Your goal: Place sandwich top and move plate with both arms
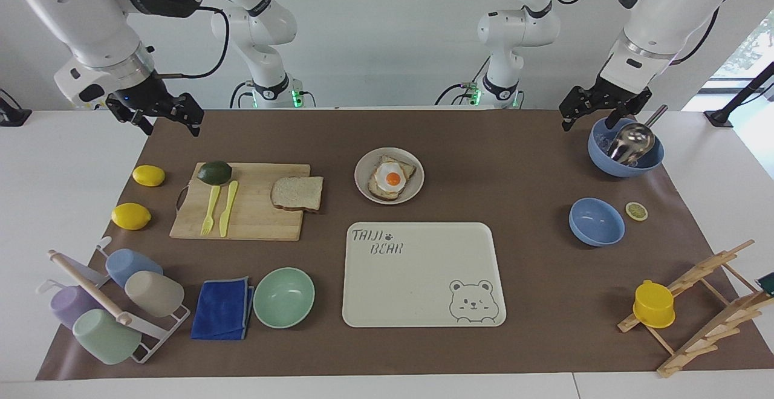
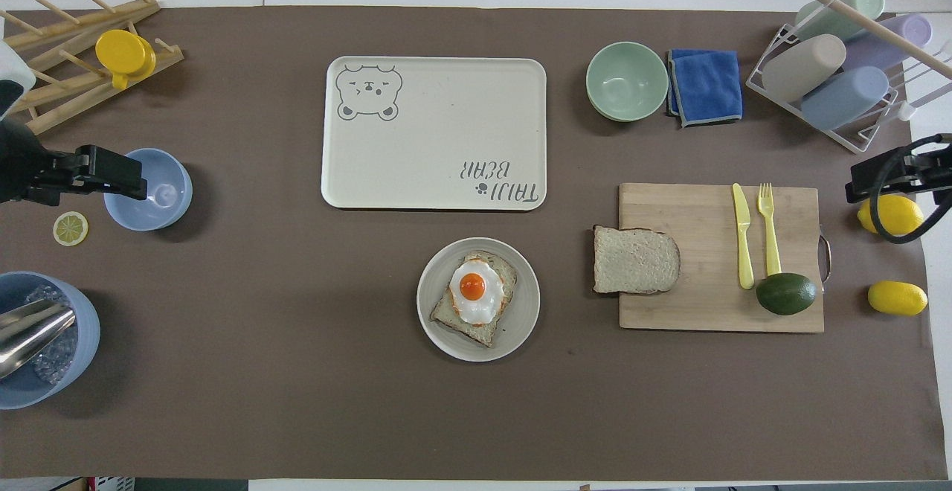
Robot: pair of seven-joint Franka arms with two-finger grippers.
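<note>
The sandwich top lies flat against the cutting board (image 2: 714, 305) except at its overhanging end (image 2: 606, 260), the only place with room for fingers. My right gripper needs to grab it by that end next.
The sandwich top (image 1: 297, 193) (image 2: 636, 260), a pale brown bread slice, lies flat, half on the wooden cutting board (image 1: 254, 217) (image 2: 714, 305) and half over its edge toward the plate. The beige-grey plate (image 1: 363, 176) (image 2: 433, 311) sits mid-table and holds a toast slice topped with a fried egg (image 1: 393, 177) (image 2: 473, 288). My right gripper (image 1: 172, 122) (image 2: 866, 182) hangs open and empty above the table end by the lemons. My left gripper (image 1: 588, 118) (image 2: 111, 175) hangs open and empty near the small empty blue bowl. Both are apart from the bread and plate.
A cream bear tray (image 1: 423, 278) (image 2: 435, 134) lies farther from the robots than the plate. Mint bowl (image 1: 284, 297), blue cloth (image 1: 222, 308), cup rack (image 1: 115, 308), lemons (image 1: 148, 175), avocado (image 1: 214, 172), yellow knife and fork (image 1: 219, 208), two blue bowls (image 1: 596, 222), wooden rack (image 1: 707, 302).
</note>
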